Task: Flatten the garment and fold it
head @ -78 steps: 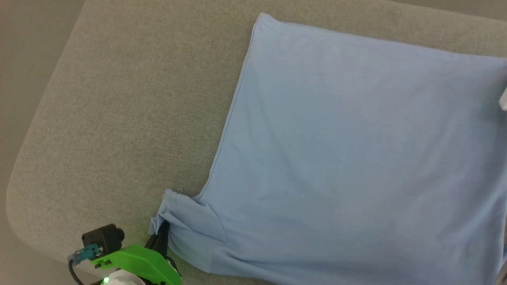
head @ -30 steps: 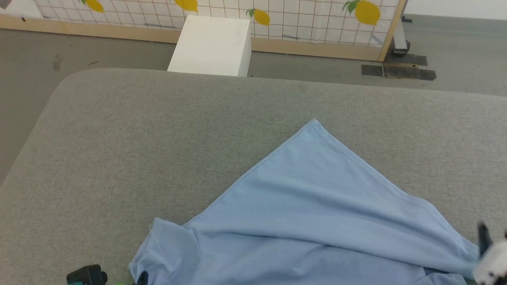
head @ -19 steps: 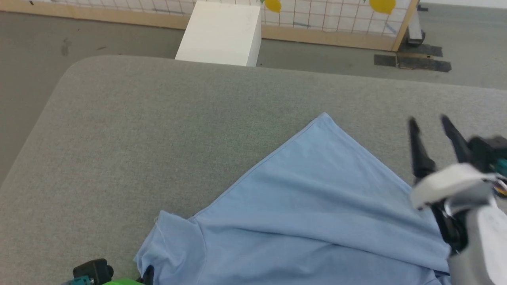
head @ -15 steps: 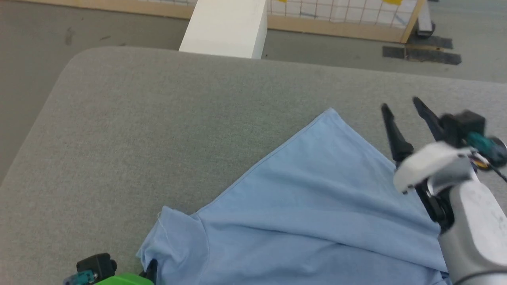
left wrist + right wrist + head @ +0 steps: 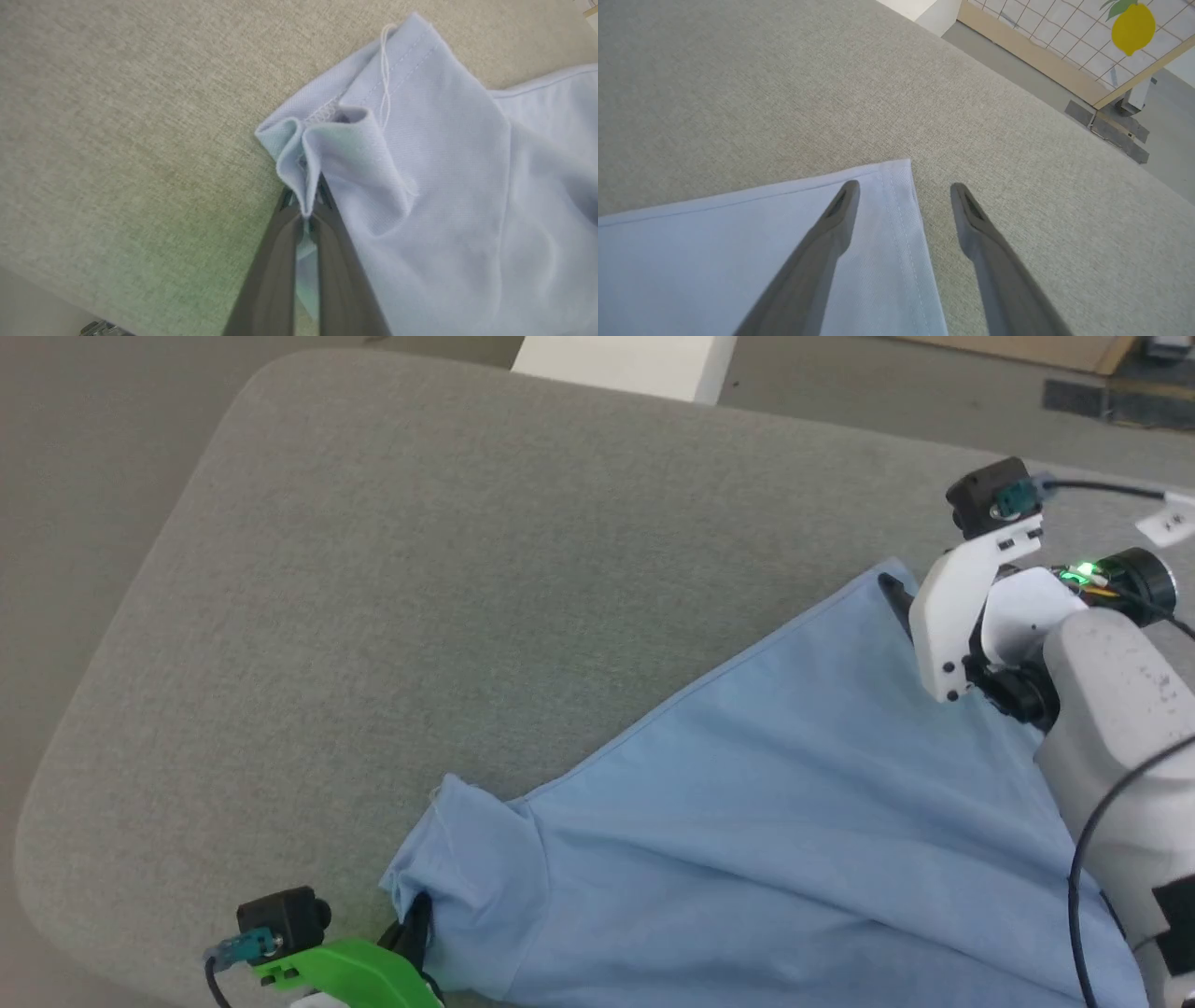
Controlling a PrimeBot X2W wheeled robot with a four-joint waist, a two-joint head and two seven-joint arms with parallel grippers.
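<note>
The garment's cloth (image 5: 749, 252) lies smooth and flat here, so my right gripper next grabs its stitched hem (image 5: 915, 218) beside the hem's corner, where empty table begins.
The garment (image 5: 747, 803), a light blue knit shirt, lies on the grey padded table (image 5: 373, 569), spread from a bunched sleeve at the lower left to a hem corner at the right. My left gripper (image 5: 306, 196) is shut on the gathered sleeve edge (image 5: 327, 135), at the lower left in the head view (image 5: 415, 919). My right gripper (image 5: 903, 189) stands open over the garment's (image 5: 738, 261) hem corner (image 5: 896, 172): one finger over the cloth, the other over bare table. In the head view, its white mount (image 5: 962, 607) hides most of the fingers.
The table's rounded left corner and front edge are close to my left gripper. Beyond the far edge stand a white box (image 5: 625, 359) and a grid panel with a lemon print (image 5: 1132, 25) on the grey floor.
The head camera has tilted down and shifted. My right gripper has come in from the right, open, and lowered onto the hem corner. The left gripper still holds the sleeve.
</note>
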